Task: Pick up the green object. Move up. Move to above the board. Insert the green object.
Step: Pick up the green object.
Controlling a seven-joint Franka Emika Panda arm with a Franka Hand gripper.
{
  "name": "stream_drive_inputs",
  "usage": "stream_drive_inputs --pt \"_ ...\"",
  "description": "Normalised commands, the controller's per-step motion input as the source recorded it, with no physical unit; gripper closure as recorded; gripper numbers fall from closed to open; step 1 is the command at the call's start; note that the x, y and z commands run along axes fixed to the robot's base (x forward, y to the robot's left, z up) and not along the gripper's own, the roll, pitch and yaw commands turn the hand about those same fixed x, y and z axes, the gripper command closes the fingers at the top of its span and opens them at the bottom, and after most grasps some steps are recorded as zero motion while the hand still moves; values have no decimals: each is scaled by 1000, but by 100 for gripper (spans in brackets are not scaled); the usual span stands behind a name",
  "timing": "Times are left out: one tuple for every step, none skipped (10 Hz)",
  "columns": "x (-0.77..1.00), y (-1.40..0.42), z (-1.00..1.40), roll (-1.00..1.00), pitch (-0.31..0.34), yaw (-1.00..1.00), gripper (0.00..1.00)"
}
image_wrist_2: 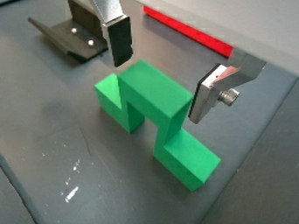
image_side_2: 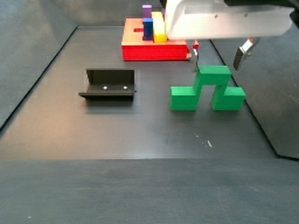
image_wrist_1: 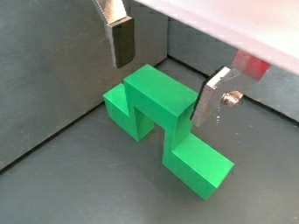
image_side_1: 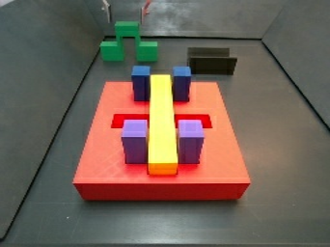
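Next, my gripper grabs the green object by its taller centre block (image_side_1: 126,30) (image_wrist_1: 162,90), since the low side blocks spread wider than my open fingers.
The green object (image_wrist_1: 163,109) stands on the dark floor with its taller centre block between two lower side blocks. It shows in both wrist views and both side views (image_wrist_2: 152,109) (image_side_1: 126,43) (image_side_2: 208,87). My gripper (image_wrist_1: 163,87) is open, with one finger on each side of the centre block's top (image_wrist_2: 160,86). In a side view the gripper (image_side_2: 219,57) hangs just over the piece. The jaws are not closed on it. The board (image_side_1: 103,154) is a red slab lying apart from the green object, and it also shows in another side view (image_side_2: 146,51).
The board carries a long yellow bar (image_side_1: 161,121), blue blocks (image_side_1: 142,82) and purple blocks (image_side_1: 135,145). The fixture (image_side_2: 108,86) (image_side_1: 213,61) stands on the floor beside the green object (image_wrist_2: 70,39). Grey walls surround the floor.
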Motion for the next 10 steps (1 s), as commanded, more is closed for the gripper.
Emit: stream_drive_inputs --pt "-80 74 -286 83 0 0 0" --pt "-57 103 -283 89 0 0 0" --pt "-57 123 -283 114 0 0 0" --pt "-31 97 -300 130 0 0 0" --pt "-46 74 -309 130 0 0 0" --pt "-31 57 -300 129 0 0 0" --pt "-23 31 -269 114 0 0 0" --pt "0 11 -226 94 0 0 0" --pt "0 0 -54 11 1 0 0" --pt "0 0 -23 10 0 0 0"
